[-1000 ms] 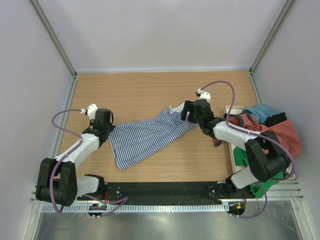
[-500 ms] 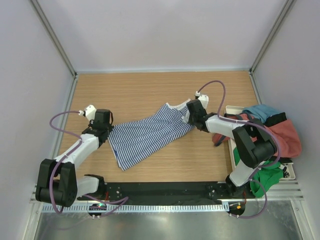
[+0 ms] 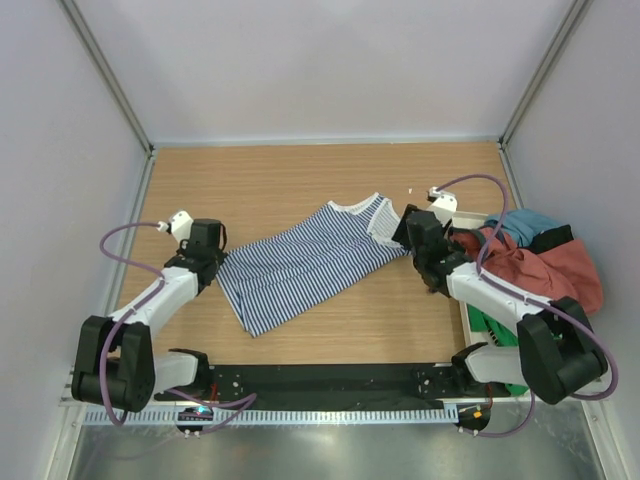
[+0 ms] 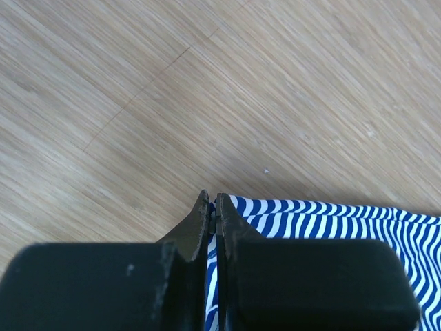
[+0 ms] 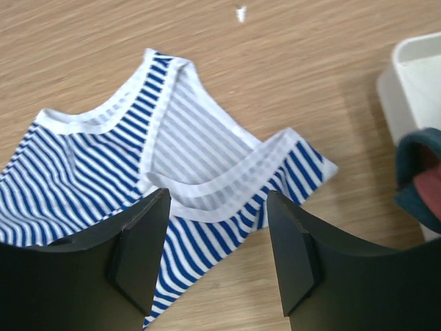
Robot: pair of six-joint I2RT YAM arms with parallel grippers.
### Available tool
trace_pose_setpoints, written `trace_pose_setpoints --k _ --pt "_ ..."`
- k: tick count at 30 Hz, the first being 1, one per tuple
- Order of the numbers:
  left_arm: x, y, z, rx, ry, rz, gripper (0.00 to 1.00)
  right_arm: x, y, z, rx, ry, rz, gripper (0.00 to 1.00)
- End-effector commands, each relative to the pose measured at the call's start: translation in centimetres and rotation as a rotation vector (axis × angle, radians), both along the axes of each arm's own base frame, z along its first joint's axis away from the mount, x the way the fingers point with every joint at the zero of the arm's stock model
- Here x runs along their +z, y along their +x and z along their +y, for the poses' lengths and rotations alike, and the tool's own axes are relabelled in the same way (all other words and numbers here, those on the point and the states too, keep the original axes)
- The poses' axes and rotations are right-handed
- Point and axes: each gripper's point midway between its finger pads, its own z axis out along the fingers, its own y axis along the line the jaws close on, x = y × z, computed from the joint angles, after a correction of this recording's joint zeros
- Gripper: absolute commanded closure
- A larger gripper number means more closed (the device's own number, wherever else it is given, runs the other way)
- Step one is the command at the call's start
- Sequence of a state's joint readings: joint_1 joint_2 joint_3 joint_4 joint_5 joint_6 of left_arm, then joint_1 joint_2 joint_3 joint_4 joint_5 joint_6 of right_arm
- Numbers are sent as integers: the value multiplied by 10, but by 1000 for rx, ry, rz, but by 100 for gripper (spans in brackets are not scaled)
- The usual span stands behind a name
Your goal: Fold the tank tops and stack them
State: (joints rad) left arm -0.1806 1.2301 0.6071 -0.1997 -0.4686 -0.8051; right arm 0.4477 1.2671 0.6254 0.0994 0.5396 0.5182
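The right gripper takes hold of the striped tank top's far armhole corner at the side edge (image 3: 332,206) (image 5: 45,120) next, to spread the tank top flat for folding.
The navy-and-white striped tank top (image 3: 310,265) lies spread aslant across the middle of the table, its white-trimmed neck and armholes (image 5: 200,155) at the right end. My left gripper (image 3: 218,262) is shut on the top's left hem corner, and striped cloth (image 4: 331,214) shows pinched between its jaws (image 4: 212,207). My right gripper (image 3: 403,232) hovers just right of the shoulder end, open (image 5: 217,207), with nothing between its fingers. The rust-red tank top (image 3: 565,275) is heaped in the pile at the right, and its dark grey-blue trim (image 5: 417,162) shows at the right wrist view's edge.
A white tray (image 3: 466,312) stands at the right edge and holds the heap, with a teal garment (image 3: 525,222) and green cloth (image 3: 500,325) in it. Its corner (image 5: 413,76) sits close to my right gripper. A small white scrap (image 3: 411,190) lies on the wood behind the top.
My right gripper has opened, let go of the striped top's shoulder end, and drawn back to the right. The neck end now lies flat, farther right. The left arm has not moved.
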Motion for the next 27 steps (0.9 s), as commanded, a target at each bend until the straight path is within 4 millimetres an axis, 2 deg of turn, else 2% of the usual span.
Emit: trace_pose_setpoints --k 1,2,3,4,5,6,7,8,10,11,12,13,14,17,22,23,25,26,27 --pt "4 8 2 6 8 -13 100 31 21 34 160 55 -113 36" --pt "4 9 1 0 6 -13 100 43 29 46 207 68 -124 38" --pt "4 9 1 -1 5 -13 100 45 31 63 288 98 -108 42" --pt "5 10 0 -4 3 -17 100 29 34 75 350 90 -48 45" --pt "4 10 -1 -12 3 -13 100 46 45 91 402 108 -64 50" --pt "5 10 -1 -13 1 -15 100 42 46 107 475 137 -27 54" --pt "5 11 -2 -17 0 -18 100 26 52 116 501 135 30 58" --pt "5 11 -3 -34 0 -16 100 34 63 122 503 134 54 61" --pt "6 12 -5 -42 -4 -20 100 30 73 131 522 131 85 59" --pt "6 12 -4 -40 -2 -23 100 22 81 142 558 131 129 59" --pt "5 11 -5 -45 -5 -19 100 21 86 146 569 134 140 58" --pt "5 12 -5 -47 -6 -22 100 12 87 150 577 132 178 57" --pt "5 12 -6 -49 -7 -21 100 10 100 156 576 125 186 57" --pt "4 13 -7 -53 -10 -17 100 -9 115 165 578 104 249 52" --pt "9 16 -13 -87 -23 -32 100 -31 128 177 597 63 325 47" --pt "7 14 -12 -87 -23 -30 100 -26 133 181 595 53 310 46" --pt "11 16 -13 -89 -25 -48 100 -40 135 181 586 31 347 45" --pt "9 15 -13 -90 -26 -45 100 -34 139 186 593 29 335 44" --pt "11 15 -14 -92 -26 -49 100 -43 140 187 595 17 351 44"
